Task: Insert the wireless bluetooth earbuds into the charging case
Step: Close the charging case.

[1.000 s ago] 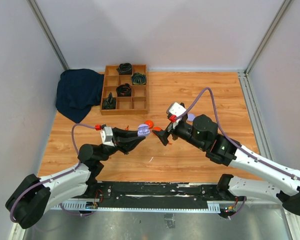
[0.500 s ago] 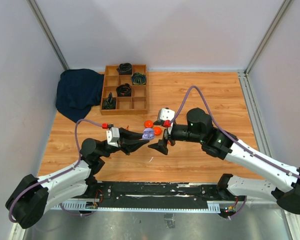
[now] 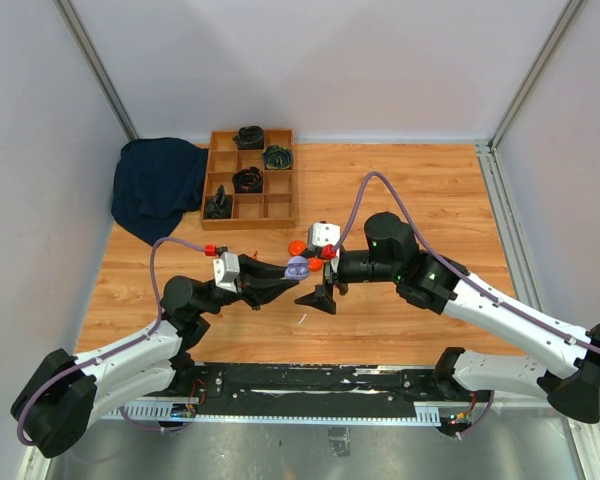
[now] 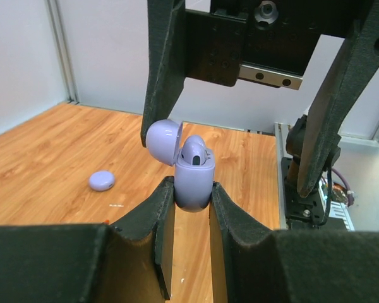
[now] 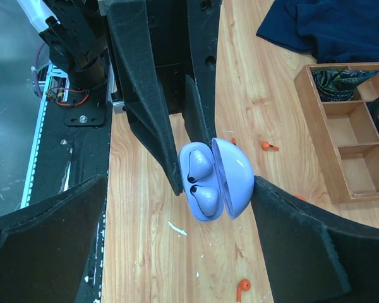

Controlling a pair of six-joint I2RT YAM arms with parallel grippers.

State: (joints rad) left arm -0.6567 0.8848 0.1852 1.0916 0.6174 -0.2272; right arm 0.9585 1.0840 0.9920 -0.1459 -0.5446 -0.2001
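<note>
The right gripper should push the charging case's open lid shut over the earbuds next, before it grips the closed case.
My left gripper is shut on the lilac charging case and holds it upright above the table, lid hinged open. In the right wrist view two lilac earbuds sit in the case's wells. My right gripper is open and straddles the case from the right, with one finger against the lid. Loose orange-red earbuds lie on the table, one near the front.
A wooden compartment tray with dark items stands at the back, beside a dark blue cloth. Orange discs lie just behind the grippers. A lilac disc lies on the wood.
My right arm has swung left and down toward the held case, and its open fingers now straddle it. My left gripper shifted slightly right with the case.
</note>
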